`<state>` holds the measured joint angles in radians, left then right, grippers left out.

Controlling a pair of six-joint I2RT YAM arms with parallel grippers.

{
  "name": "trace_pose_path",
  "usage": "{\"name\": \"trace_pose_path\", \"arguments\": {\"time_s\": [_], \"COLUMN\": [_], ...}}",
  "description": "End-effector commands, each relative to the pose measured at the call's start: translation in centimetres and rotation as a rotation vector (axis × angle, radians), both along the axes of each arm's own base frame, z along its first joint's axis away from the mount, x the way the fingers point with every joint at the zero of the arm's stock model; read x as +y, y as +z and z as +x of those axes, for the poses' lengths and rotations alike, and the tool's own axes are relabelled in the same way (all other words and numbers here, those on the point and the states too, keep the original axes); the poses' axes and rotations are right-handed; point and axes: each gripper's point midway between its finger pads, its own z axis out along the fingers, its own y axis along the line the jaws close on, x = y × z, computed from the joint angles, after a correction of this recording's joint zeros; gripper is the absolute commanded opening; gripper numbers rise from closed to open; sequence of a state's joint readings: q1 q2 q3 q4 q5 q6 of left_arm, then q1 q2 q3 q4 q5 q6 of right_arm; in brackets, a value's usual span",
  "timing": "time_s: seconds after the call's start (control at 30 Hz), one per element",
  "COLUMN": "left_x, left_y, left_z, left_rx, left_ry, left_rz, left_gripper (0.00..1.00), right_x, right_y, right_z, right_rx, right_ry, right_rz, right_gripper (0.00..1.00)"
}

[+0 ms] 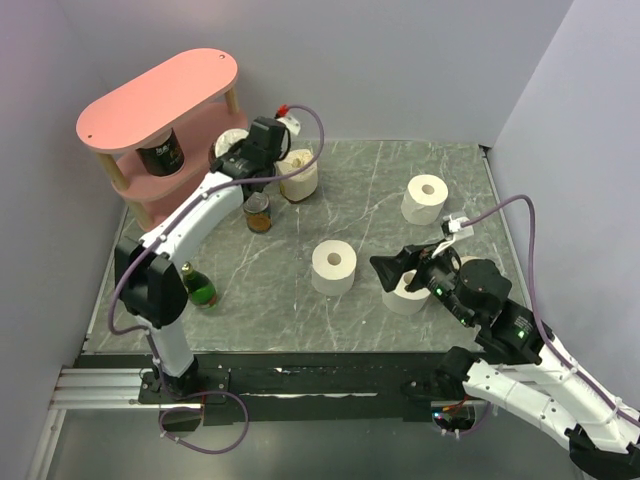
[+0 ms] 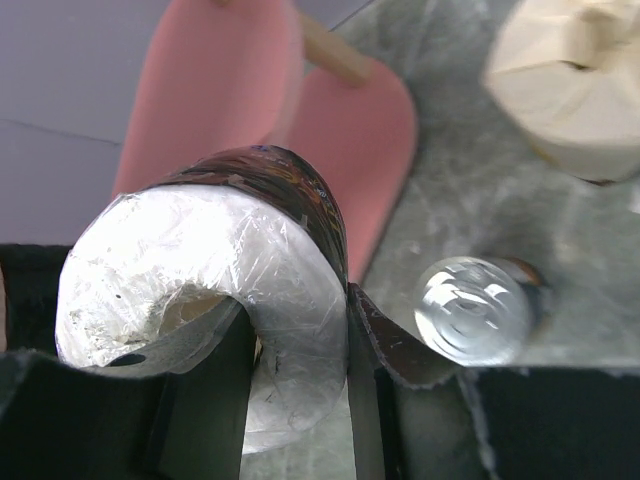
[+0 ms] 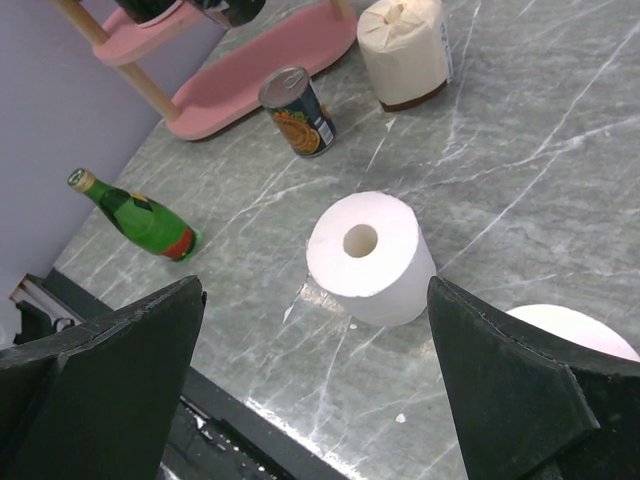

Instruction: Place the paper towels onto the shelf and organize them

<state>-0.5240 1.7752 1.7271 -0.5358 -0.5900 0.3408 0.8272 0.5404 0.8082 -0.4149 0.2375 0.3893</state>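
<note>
The wrapped roll hangs tilted outside the edge of the shelf's middle level and would fall beside that level if released now. My left gripper should keep holding it and move about 6 cm outward and about 4 cm to the left first, until it is inside that edge, and only then let go.
The pink shelf (image 1: 160, 95) stands at the far left and also shows in the left wrist view (image 2: 230, 90). My left gripper (image 1: 238, 158) is beside its lower boards. It is shut on the wall of a plastic-wrapped white paper towel roll (image 2: 190, 260), one finger in the core and one outside. Bare paper towel rolls stand mid-table (image 1: 333, 266), far right (image 1: 425, 199), and under my right arm (image 1: 405, 292). My right gripper (image 1: 385, 268) is open and empty, its jaws wide apart above the roll (image 3: 368, 255) under my right arm.
A cream wrapped roll (image 1: 298, 175) and an upright can (image 1: 258, 212) stand just right of the left gripper. A green bottle (image 1: 200, 287) stands near the left arm. A dark-wrapped paper towel roll (image 1: 160, 152) sits on the shelf's middle tier. Walls close in on both sides.
</note>
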Motion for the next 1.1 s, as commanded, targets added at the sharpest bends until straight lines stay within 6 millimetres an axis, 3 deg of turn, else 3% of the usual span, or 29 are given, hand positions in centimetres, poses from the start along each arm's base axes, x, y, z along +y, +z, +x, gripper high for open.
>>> {"name": "trace_pose_path", "arguments": {"time_s": [0.0, 0.3, 0.5, 0.83, 1.07], "left_x": [1.8, 3.1, 4.5, 5.7, 6.7], "left_y": [5.5, 4.7, 4.8, 4.7, 5.3], "left_z": [2.9, 5.3, 6.5, 8.1, 8.1], "left_rx": [-0.164, -0.179, -0.203, -0.219, -0.242], "left_ry": [0.044, 0.051, 0.074, 0.113, 0.148], "left_rz": [0.024, 0.043, 0.075, 0.134, 0.157], "left_gripper": [0.3, 0.3, 0.31, 0.39, 0.55], "right_x": [0.6, 2.4, 2.5, 2.7, 2.3], "right_y": [1.8, 1.3, 1.8, 1.9, 2.0], "right_z": [-0.1, 0.5, 0.7, 0.8, 0.8], "right_rx": [-0.008, 0.009, -0.012, -0.015, -0.022], "right_ry": [0.016, 0.061, 0.062, 0.068, 0.055], "right_rz": [0.036, 0.033, 0.034, 0.029, 0.022], "right_gripper": [1.0, 0.99, 0.99, 0.99, 1.0]}}
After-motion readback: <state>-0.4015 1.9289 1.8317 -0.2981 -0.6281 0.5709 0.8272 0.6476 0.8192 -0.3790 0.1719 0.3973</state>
